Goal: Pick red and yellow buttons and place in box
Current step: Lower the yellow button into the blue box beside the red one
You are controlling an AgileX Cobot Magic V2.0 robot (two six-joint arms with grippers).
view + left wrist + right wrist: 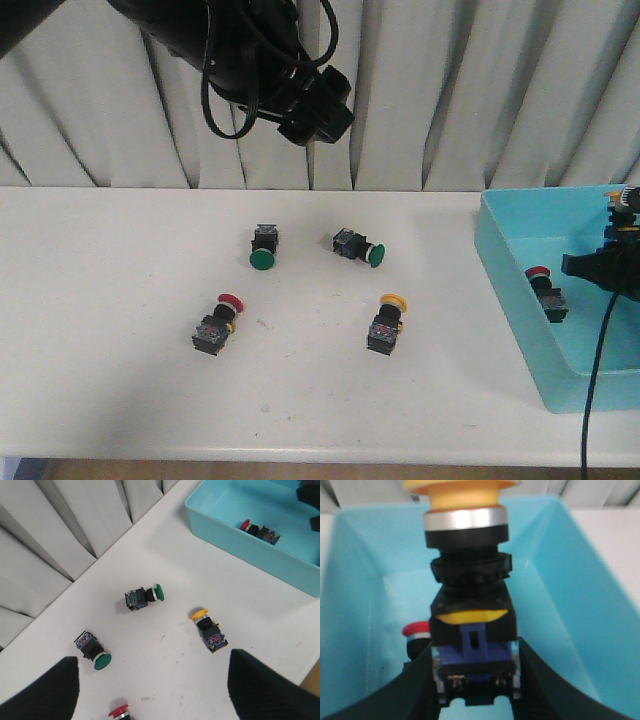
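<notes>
My right gripper should keep holding the yellow button and lower it about 10 cm first, then let go. The button is hanging above the bottom of the turquoise box and would fall if I opened now.
My right gripper (475, 680) is shut on the black-and-blue body of a yellow button (467, 575) and holds it over the turquoise box (350, 590). In the front view this gripper (616, 248) is at the right edge above the box (520, 280). A red button (545, 290) lies inside the box and also shows in the right wrist view (415, 634). On the table lie a red button (218, 322) and a yellow button (387, 322). My left gripper (155, 700) is open and empty, high above them. Its view shows the yellow button (209, 630) and the red cap (119, 712).
Two green-capped switches (263, 245) (360, 248) lie on the table behind the red and yellow ones. A grey pleated curtain (450, 90) runs along the back. The table's front edge (300, 458) is near. A black cable (595, 380) hangs across the box's near corner.
</notes>
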